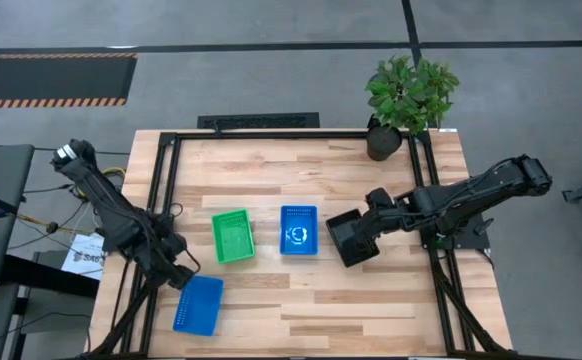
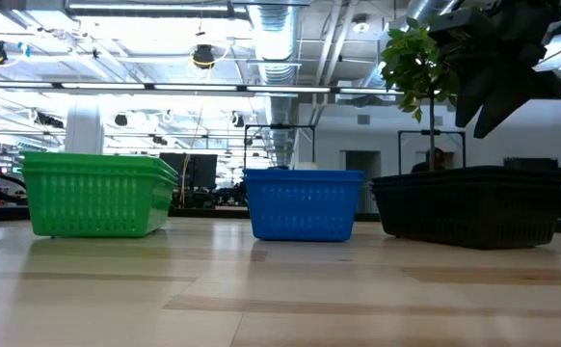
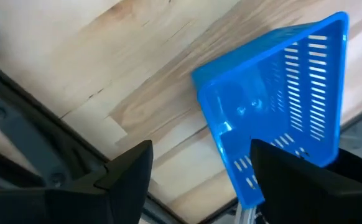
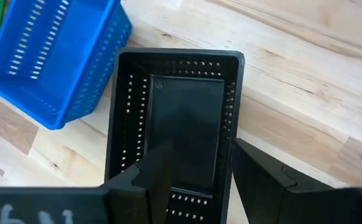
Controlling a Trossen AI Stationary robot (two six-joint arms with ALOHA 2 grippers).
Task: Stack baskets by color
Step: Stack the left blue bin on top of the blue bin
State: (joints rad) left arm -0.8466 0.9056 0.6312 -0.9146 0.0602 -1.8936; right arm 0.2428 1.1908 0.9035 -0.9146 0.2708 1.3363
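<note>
I will next use my left gripper to grip the loose blue basket by its rim [image 1: 199, 280], so that it can be stacked with the other blue basket [image 1: 299, 230].
A blue basket [image 1: 199, 305] lies near the table's front left corner. My left gripper [image 1: 183, 278] is just behind it and open. In the left wrist view one finger [image 3: 305, 186] stands in front of the basket's slotted wall [image 3: 255, 158]. A green basket stack [image 1: 233, 236], a second blue basket [image 1: 299, 229] and a black basket stack [image 1: 349, 238] stand in a row at mid-table. My right gripper [image 4: 203, 144] hovers open above the black stack's long right wall [image 4: 231, 112], one finger over the inside and one outside. My left gripper is open around the far end of the blue basket [image 3: 274, 93]. Its own finger covers that spot, so I cannot tell whether it touches the wall. The basket lies on the table.
A potted plant [image 1: 408, 100] stands at the far right corner. Dark frame rails [image 1: 166, 190] run along the table's left, right and far sides. Bare wood [image 1: 351, 310] lies in front of the row of baskets.
</note>
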